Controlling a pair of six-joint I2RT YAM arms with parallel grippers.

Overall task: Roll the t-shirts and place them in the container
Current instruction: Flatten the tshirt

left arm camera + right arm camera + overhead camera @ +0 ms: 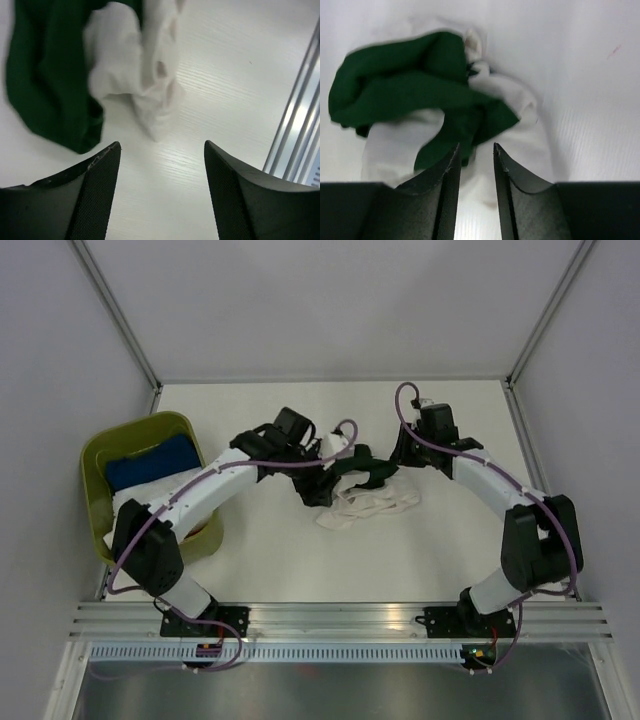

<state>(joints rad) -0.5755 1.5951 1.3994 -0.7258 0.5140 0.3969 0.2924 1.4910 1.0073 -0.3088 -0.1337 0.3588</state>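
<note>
I will next grab the white t-shirt with my left gripper by its loose corner, clear of the green cloth. Then I can spread it out for rolling.
A crumpled white t-shirt lies mid-table with a dark green t-shirt bunched on top of it. My left gripper hovers at the pile's left edge. In the left wrist view it is wide open and empty over bare table, with the green shirt and the white shirt just ahead. My right gripper is at the pile's right edge. In the right wrist view it is narrowly open, its tips right at the green cloth and over the white cloth.
An olive-green basket stands at the left edge, holding a blue bundle and a white bundle. Grey walls with metal posts enclose the table. An aluminium rail runs along the near edge.
</note>
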